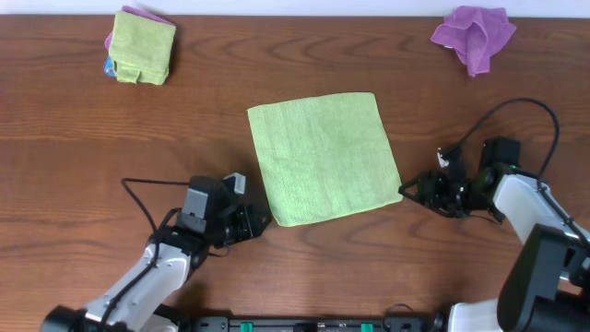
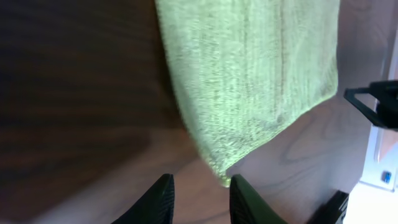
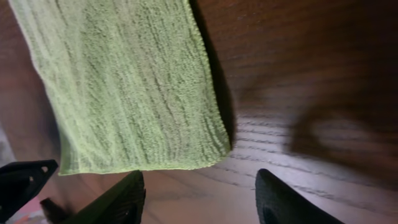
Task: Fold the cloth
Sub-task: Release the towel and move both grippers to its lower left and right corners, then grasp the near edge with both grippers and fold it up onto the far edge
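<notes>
My left gripper will grab the lime-green cloth by its near corner next. It will then fold the cloth's near edge toward its far edge.
The lime-green cloth lies flat on the table's middle as a rough square. My left gripper is just off its near left corner, and my right gripper just off its near right corner. In the left wrist view the cloth ends in a corner right by the tip of one of the fingers; the left gripper is open with bare wood between its jaws. In the right wrist view the cloth stops short of the right gripper, which is part open and holds nothing.
A folded stack of cloths, green on top, sits at the far left of the wooden table. A crumpled purple cloth lies at the far right. A black cable loops above the right arm.
</notes>
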Motion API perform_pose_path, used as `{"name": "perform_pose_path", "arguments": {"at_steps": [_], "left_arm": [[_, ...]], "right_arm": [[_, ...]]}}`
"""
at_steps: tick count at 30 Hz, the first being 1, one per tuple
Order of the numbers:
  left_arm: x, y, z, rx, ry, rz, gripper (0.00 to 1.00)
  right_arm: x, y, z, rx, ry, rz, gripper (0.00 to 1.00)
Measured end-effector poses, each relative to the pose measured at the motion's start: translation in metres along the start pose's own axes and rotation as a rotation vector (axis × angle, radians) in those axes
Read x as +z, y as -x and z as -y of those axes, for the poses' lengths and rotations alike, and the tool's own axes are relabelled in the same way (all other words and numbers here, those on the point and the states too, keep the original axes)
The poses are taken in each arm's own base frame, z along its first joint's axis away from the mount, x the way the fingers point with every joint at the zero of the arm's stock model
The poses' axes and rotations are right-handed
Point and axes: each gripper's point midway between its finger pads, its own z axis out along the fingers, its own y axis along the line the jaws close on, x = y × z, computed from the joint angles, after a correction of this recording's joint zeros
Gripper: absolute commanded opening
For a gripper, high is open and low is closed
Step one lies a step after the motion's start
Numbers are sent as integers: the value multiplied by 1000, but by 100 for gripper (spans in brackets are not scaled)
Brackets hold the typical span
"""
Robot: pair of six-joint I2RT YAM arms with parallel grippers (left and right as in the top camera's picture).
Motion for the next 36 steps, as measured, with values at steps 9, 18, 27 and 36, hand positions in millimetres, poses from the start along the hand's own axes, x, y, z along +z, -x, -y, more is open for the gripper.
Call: {"name": "perform_pose_path", "arguments": {"at_steps": [9, 18, 27, 36], "left_arm": [[15, -2, -7, -30, 2, -26, 38], [26, 4, -2, -39, -35, -13, 43], [34, 3, 3, -69, -62, -26, 26], [36, 3, 3, -83, -64, -31, 6]], "right_arm": [[10, 3, 11, 20, -23, -8, 57], [22, 6, 6, 55, 59, -29, 54], [36, 8, -3, 39, 87, -48, 26], [43, 6, 0, 69, 58, -64, 2]]}}
